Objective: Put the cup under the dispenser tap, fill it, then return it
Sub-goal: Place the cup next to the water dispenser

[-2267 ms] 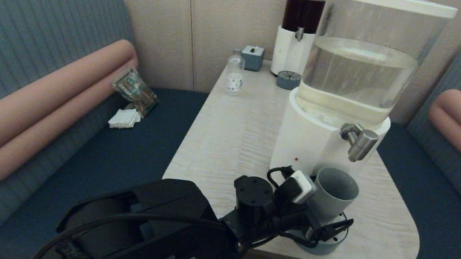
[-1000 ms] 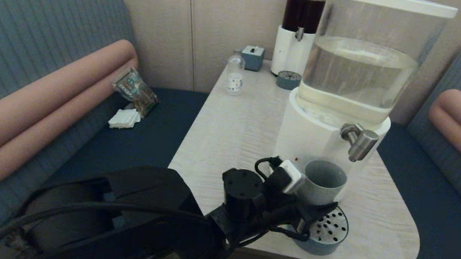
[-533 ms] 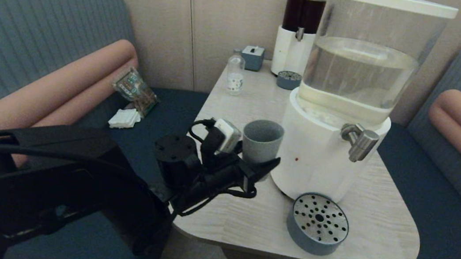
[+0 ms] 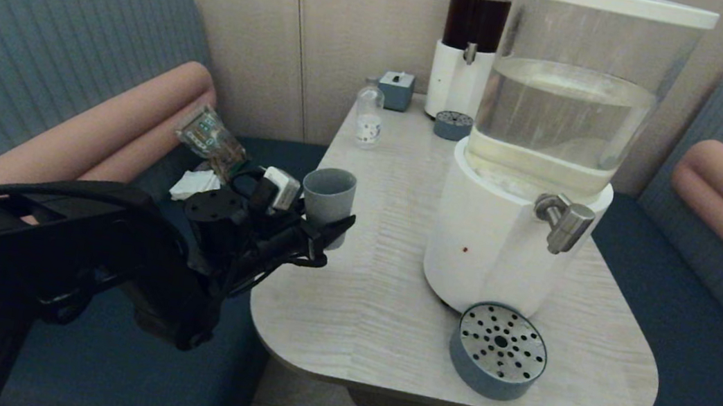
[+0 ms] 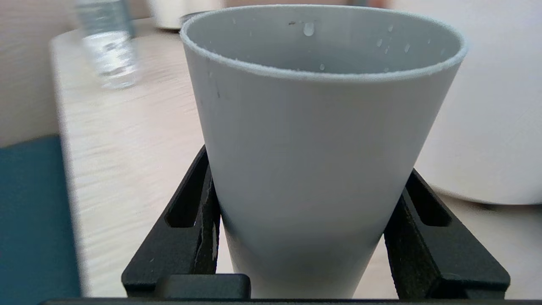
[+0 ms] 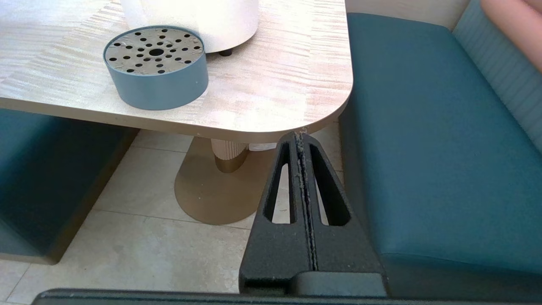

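The grey-blue cup is above the pale tabletop in the head view and would fall if I opened my left gripper now. I should first lower it about 6 cm, then let go.
My left gripper (image 4: 327, 232) is shut on the grey-blue cup (image 4: 327, 202), holding it upright at the table's left edge, well left of the big dispenser. In the left wrist view the cup (image 5: 322, 140) fills the frame between both black fingers (image 5: 194, 220), with droplets on its inner wall. The steel dispenser tap (image 4: 563, 222) juts from the white base, above the round perforated drip tray (image 4: 500, 350), which stands bare. My right gripper (image 6: 301, 137) is shut with nothing in it, parked below the table's near right corner; it does not show in the head view.
The clear-water dispenser (image 4: 551, 144) takes up the table's right middle. At the back stand a dark-liquid dispenser (image 4: 470, 42), a small clear bottle (image 4: 368, 117), a blue box (image 4: 396, 90) and a second small drip tray (image 4: 453, 125). Benches flank the table (image 4: 378, 289).
My left arm has carried the cup away from the drip tray under the tap, leftward across the table to its left edge. The drip tray now stands uncovered.
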Motion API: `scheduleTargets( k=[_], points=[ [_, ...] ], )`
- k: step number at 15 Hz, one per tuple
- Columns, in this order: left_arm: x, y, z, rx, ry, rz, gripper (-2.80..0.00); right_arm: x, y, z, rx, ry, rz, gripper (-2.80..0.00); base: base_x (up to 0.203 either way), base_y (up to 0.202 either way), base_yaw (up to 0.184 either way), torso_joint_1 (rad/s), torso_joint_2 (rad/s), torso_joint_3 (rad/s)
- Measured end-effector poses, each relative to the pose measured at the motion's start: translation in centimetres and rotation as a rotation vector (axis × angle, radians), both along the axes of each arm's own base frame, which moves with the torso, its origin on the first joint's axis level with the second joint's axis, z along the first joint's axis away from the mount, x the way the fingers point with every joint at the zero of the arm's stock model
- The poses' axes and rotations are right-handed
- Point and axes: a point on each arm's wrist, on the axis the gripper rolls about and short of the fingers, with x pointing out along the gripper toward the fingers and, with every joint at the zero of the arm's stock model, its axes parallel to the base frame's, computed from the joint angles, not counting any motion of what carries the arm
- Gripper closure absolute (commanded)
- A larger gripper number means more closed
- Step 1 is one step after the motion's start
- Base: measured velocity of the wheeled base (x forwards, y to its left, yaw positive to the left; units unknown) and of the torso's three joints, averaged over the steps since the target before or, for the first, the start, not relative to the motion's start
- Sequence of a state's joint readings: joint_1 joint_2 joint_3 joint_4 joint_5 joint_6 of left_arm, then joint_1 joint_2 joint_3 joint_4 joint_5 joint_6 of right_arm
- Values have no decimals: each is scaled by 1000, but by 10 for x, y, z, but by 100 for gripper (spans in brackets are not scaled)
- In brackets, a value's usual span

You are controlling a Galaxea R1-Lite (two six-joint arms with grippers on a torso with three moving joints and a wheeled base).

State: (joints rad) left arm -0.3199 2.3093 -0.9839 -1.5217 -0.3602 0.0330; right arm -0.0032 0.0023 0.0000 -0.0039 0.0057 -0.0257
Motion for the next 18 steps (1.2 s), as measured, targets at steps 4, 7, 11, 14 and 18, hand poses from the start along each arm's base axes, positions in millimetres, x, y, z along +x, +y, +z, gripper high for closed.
scheduleTargets(
  k=[4, 7, 11, 14, 18],
  points=[
    [29, 7, -21, -6, -10, 31, 0, 0, 0, 0, 0, 0, 0, 0, 0, 0, 0, 0, 0, 0],
    [43, 5, -36, -13, -12, 35, 0, 0, 0, 0, 0, 0, 0, 0, 0, 0, 0, 0, 0, 0],
    [52, 5, -53, -17, 4, 41, 0, 0, 0, 0, 0, 0, 0, 0, 0, 0, 0, 0, 0, 0],
    [55, 6, -59, -17, 10, 45, 0, 0, 0, 0, 0, 0, 0, 0, 0, 0, 0, 0, 0, 0],
    [59, 6, -60, -17, -5, 54, -280, 0, 0, 0, 0, 0, 0, 0, 0, 0, 0, 0, 0, 0]
  ],
)
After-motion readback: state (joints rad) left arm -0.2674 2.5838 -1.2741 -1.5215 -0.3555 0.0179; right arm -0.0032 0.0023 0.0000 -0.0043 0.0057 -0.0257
